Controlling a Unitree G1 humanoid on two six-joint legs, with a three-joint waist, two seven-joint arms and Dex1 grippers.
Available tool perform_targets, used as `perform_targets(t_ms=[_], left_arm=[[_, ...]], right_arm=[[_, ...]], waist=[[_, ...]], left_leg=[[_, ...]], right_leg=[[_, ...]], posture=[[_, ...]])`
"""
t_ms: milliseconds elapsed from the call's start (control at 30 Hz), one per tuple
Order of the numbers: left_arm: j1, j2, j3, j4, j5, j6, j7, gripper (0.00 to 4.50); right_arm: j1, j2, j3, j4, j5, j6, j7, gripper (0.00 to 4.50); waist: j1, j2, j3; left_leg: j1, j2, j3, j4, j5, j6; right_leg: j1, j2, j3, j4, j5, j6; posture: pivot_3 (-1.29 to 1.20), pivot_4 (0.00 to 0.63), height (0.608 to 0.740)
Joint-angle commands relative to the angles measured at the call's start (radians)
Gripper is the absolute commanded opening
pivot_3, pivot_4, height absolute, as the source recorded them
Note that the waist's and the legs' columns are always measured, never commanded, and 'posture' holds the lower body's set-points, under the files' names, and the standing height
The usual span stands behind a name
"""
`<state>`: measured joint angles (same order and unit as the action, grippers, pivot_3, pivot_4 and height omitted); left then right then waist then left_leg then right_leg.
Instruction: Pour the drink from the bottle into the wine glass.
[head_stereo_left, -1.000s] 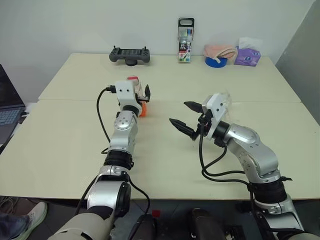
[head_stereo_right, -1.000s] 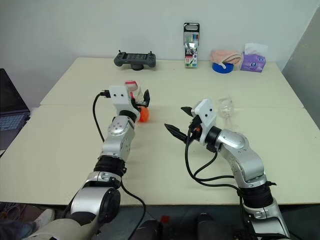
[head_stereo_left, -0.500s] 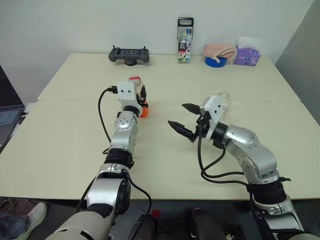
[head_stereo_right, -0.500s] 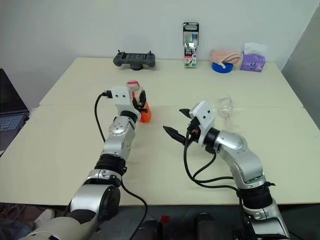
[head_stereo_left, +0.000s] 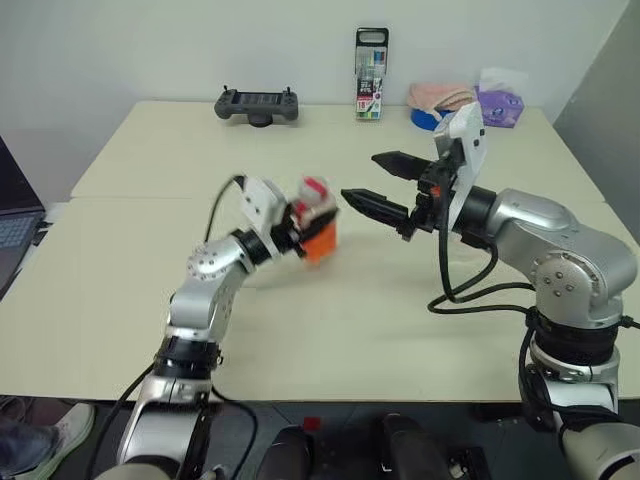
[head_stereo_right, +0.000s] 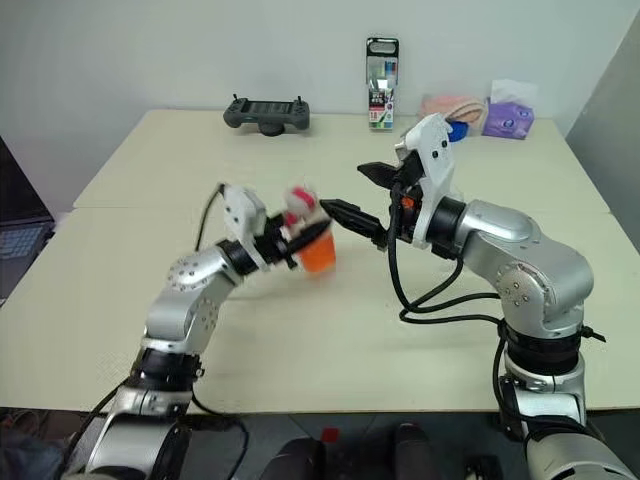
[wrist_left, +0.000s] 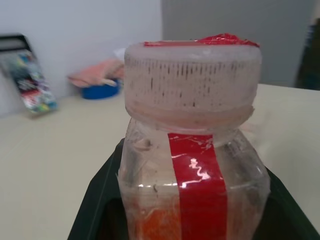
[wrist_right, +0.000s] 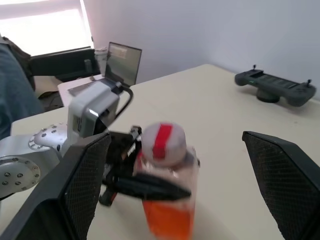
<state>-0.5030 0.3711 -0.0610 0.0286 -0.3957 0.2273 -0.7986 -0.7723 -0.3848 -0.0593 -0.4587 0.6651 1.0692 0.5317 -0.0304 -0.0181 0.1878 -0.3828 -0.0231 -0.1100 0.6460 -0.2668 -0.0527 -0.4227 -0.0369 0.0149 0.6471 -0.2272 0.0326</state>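
My right gripper grabs the bottle by its white cap (head_stereo_left: 314, 190) (wrist_right: 163, 144) next, since my left gripper's black fingers already hold the bottle's body.
The bottle (head_stereo_left: 317, 222) is clear plastic with a red label strip and a white-and-red cap (wrist_left: 192, 75). It is held roughly upright above the middle of the table. The orange drink (head_stereo_right: 318, 254) fills its lower part. My left gripper (head_stereo_left: 303, 226) is shut on the bottle's body. My right gripper (head_stereo_left: 360, 177) hangs open just right of the cap and slightly above it, touching nothing. Its black fingers (wrist_right: 282, 172) stand either side of the bottle in the right wrist view. The wine glass is hidden.
Along the table's far edge (head_stereo_left: 140, 103) stand a black controller (head_stereo_left: 258, 102), a tall marker pack (head_stereo_left: 371, 60), a pink cloth (head_stereo_left: 437, 96), a blue tape roll (head_stereo_left: 426, 119) and a purple tissue pack (head_stereo_left: 499, 104). A laptop (head_stereo_left: 14, 215) sits off the left side.
My left gripper closed on the bottle, lifted it and drew it nearer and to the right. My right gripper rose beside it, staying open.
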Motion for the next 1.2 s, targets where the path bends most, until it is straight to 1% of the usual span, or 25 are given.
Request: perform_targets(t_ms=[33,133,267,500,667,767,867,933,967,1133,1167,1200], left_arm=[[0.001,-0.008,-0.009,-0.129,-0.041,0.040,-0.010,1.81],[0.014,-0.031,-0.016,-0.170,-0.052,0.068,0.003,1.81],[0.020,-0.031,-0.025,-0.192,-0.046,0.082,-0.007,1.81],[0.014,-0.033,-0.024,-0.161,-0.020,0.067,-0.003,1.81],[-0.013,-0.040,-0.027,-0.125,0.006,0.050,0.006,1.81],[-0.022,-0.050,-0.027,-0.120,0.012,0.047,0.009,1.81],[-0.017,-0.055,-0.028,-0.124,0.018,0.047,0.009,1.81],[-0.009,-0.055,-0.029,-0.129,0.019,0.049,0.008,1.80],[-0.006,-0.055,-0.029,-0.130,0.019,0.050,0.009,1.80],[0.001,-0.050,-0.035,-0.137,0.017,0.062,0.003,1.80],[0.003,-0.047,-0.038,-0.140,0.014,0.067,-0.003,1.80],[0.006,-0.043,-0.040,-0.146,0.007,0.077,-0.011,1.80]], right_arm=[[-0.005,-0.007,0.009,-0.069,0.042,0.021,-0.014,4.50],[0.023,-0.017,0.061,-0.103,0.032,0.032,-0.030,4.50],[0.029,-0.017,0.078,-0.101,0.024,0.058,-0.070,4.50],[0.028,0.000,0.104,-0.072,-0.011,0.051,-0.131,4.50],[0.019,0.011,0.127,-0.036,-0.047,0.026,-0.149,4.50],[0.016,0.024,0.130,-0.024,-0.061,0.016,-0.162,3.93],[0.012,0.039,0.121,-0.018,-0.063,0.012,-0.168,2.92],[0.010,0.044,0.118,-0.017,-0.063,0.011,-0.169,2.16],[0.010,0.044,0.118,-0.018,-0.064,0.011,-0.169,1.93],[0.009,0.040,0.117,-0.002,-0.064,-0.009,-0.150,1.92],[0.009,0.030,0.120,0.010,-0.062,-0.027,-0.123,1.92],[0.009,0.002,0.125,0.038,-0.049,-0.076,-0.031,1.92]], waist=[[0.001,0.000,0.000],[0.001,0.000,0.000],[0.000,0.000,0.000],[0.000,0.000,0.000],[0.000,0.000,0.000],[0.000,0.000,0.000],[0.000,0.000,0.000],[0.000,0.000,0.000],[0.000,0.000,0.000],[0.000,0.000,0.000],[0.000,0.000,0.000],[0.000,0.000,0.000]], left_leg=[[0.000,0.000,0.000,0.000,0.000,0.000],[0.002,0.000,0.000,0.001,0.000,0.000],[0.002,0.000,0.001,0.001,0.001,0.000],[0.002,0.000,0.001,0.001,0.001,0.001],[0.002,0.000,0.001,0.001,0.001,0.001],[0.002,0.000,0.001,0.001,0.001,0.001],[0.002,0.001,0.001,0.001,0.001,0.001],[0.002,0.001,0.001,0.001,0.001,0.001],[0.002,0.000,0.000,0.001,0.001,0.001],[0.002,0.000,0.001,0.001,0.001,0.001],[0.002,0.000,0.001,0.001,0.001,0.001],[0.002,0.000,0.001,0.001,0.001,0.001]], right_leg=[[0.000,0.000,0.000,0.000,0.000,0.000],[0.002,0.001,0.000,0.000,0.000,0.000],[0.002,0.001,0.000,0.002,0.000,0.000],[0.001,0.001,0.000,0.002,0.000,0.000],[0.001,0.001,0.000,0.002,0.000,0.000],[0.001,0.001,0.000,0.002,0.000,0.000],[0.001,0.001,0.000,0.002,0.000,0.000],[0.001,0.001,0.000,0.002,0.000,0.000],[0.001,0.001,0.000,0.002,0.000,0.000],[0.001,0.001,0.000,0.002,0.000,0.000],[0.001,0.001,0.000,0.002,0.000,0.000],[0.001,0.001,0.000,0.002,0.000,0.000]], posture=[[0.00,0.150,0.740],[0.00,0.150,0.740],[0.00,0.150,0.740],[0.00,0.150,0.740],[0.00,0.150,0.740],[0.00,0.150,0.740],[0.00,0.150,0.740],[0.00,0.150,0.740],[0.00,0.150,0.740],[0.00,0.150,0.740],[0.00,0.150,0.740],[0.00,0.150,0.740]])
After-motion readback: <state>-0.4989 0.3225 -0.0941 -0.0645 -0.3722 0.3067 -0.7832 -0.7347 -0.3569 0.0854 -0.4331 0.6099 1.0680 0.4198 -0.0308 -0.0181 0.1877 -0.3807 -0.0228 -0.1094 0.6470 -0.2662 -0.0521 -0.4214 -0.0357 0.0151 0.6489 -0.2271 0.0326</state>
